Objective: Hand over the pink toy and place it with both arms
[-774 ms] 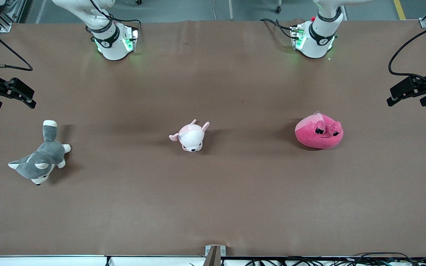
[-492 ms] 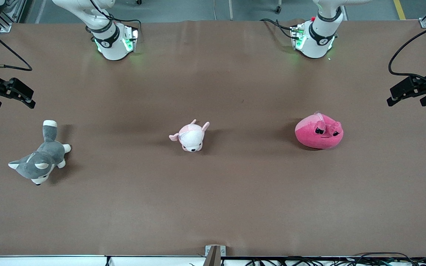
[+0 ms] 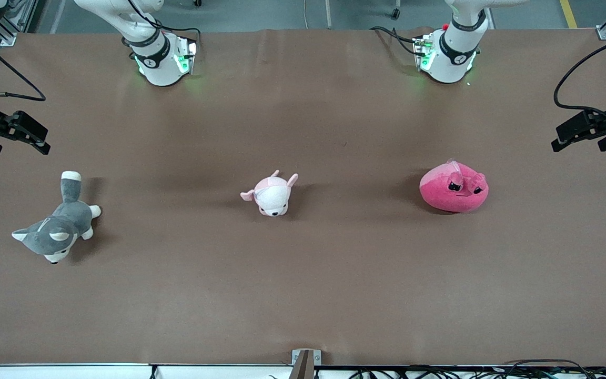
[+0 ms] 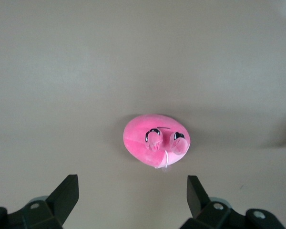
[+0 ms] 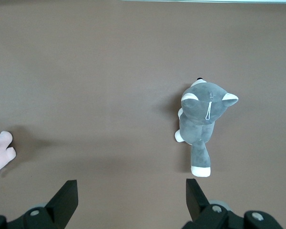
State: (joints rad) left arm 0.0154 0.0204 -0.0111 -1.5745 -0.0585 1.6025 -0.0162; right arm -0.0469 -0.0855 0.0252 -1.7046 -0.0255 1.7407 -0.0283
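I should take the pink toy by one floppy ear with my left gripper next, so that its other ear stays free to hand over.
The pink toy [image 3: 454, 188], a round hot-pink plush with black eyes, lies on the brown table toward the left arm's end. It also shows in the left wrist view [image 4: 156, 146], facing up, apart from the fingers. My left gripper [image 3: 579, 143] hangs open and empty over the table's edge at the left arm's end, off to the side of the toy; in its own view the left gripper [image 4: 132, 185] is spread wide. My right gripper [image 3: 19, 146] hangs open and empty over the right arm's end of the table, and it is wide open in its own view [image 5: 131, 188].
A grey-and-white husky plush [image 3: 57, 223] lies at the right arm's end and also shows in the right wrist view [image 5: 202, 125]. A small pale pink-and-white animal plush [image 3: 271, 195] lies mid-table. Cables hang along the table's near edge.
Both grippers have shifted only very slightly. The three toys have not moved.
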